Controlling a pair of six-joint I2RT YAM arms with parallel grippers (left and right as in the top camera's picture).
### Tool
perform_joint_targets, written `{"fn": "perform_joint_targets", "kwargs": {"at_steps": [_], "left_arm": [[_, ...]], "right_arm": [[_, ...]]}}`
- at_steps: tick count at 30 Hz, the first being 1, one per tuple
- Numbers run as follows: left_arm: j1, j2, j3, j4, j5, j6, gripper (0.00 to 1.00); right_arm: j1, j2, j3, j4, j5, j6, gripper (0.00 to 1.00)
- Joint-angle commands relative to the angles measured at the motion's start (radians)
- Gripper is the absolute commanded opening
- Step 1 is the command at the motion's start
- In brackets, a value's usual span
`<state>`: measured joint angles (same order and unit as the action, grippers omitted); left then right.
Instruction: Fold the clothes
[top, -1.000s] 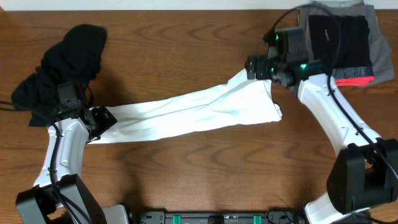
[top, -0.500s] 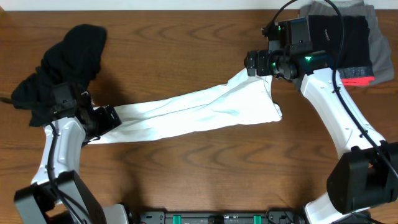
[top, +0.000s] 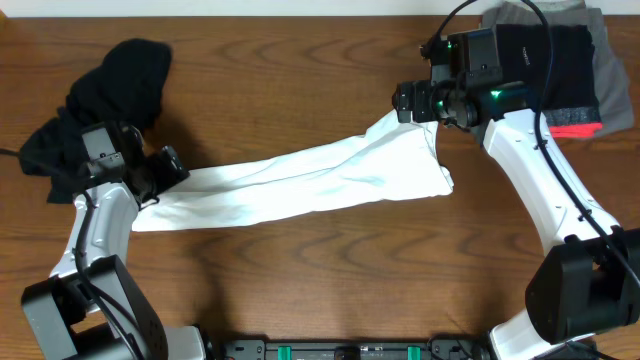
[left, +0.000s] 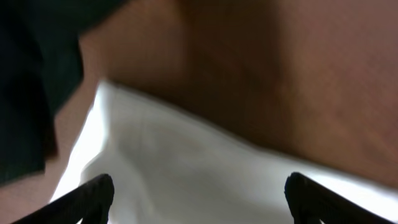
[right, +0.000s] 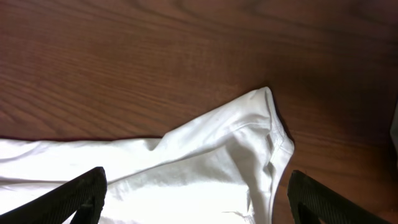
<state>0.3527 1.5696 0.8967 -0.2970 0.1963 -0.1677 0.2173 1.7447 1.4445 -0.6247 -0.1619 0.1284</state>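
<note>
I should next grab the white garment (top: 300, 180) with my left gripper by its end (top: 159, 204) beside the black clothes, so that end can fold over the garment's middle.
A white garment (top: 300, 180) lies stretched in a long band across the table, from the left arm to the upper right. My left gripper (top: 172, 168) is open, just above the garment's left end, which fills the left wrist view (left: 186, 168). My right gripper (top: 405, 104) is open above the garment's top right corner (right: 267, 93). Neither gripper holds cloth.
A heap of black clothes (top: 105, 95) lies at the far left, also at the left edge of the left wrist view (left: 31, 81). A stack of folded black, red and grey clothes (top: 560, 70) sits at the top right corner. The table is brown wood (top: 300, 60).
My left gripper has moved back toward the black heap. The right gripper rose slightly off the corner, then held still.
</note>
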Motion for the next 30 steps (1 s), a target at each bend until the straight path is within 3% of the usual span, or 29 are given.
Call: {"fn": "perform_joint_targets", "kwargs": {"at_steps": [1, 6, 17, 21, 30], "left_arm": [[0.004, 0.003, 0.021, 0.061, 0.002, -0.068, 0.89], [0.004, 0.003, 0.021, 0.089, 0.005, -0.082, 0.89], [0.006, 0.003, 0.022, -0.232, 0.006, -0.064, 0.89], [0.033, 0.006, 0.018, -0.241, 0.005, 0.024, 0.9], [0.156, 0.076, 0.014, -0.237, 0.007, 0.072, 0.89]], "right_arm": [[-0.007, 0.003, 0.014, -0.001, -0.008, -0.014, 0.91], [-0.006, 0.003, 0.014, -0.006, -0.008, -0.014, 0.91], [-0.006, 0.003, 0.014, -0.011, -0.008, -0.014, 0.91], [-0.006, 0.003, 0.014, -0.031, -0.008, -0.014, 0.91], [-0.007, 0.003, 0.014, -0.081, -0.006, -0.042, 0.9]]}}
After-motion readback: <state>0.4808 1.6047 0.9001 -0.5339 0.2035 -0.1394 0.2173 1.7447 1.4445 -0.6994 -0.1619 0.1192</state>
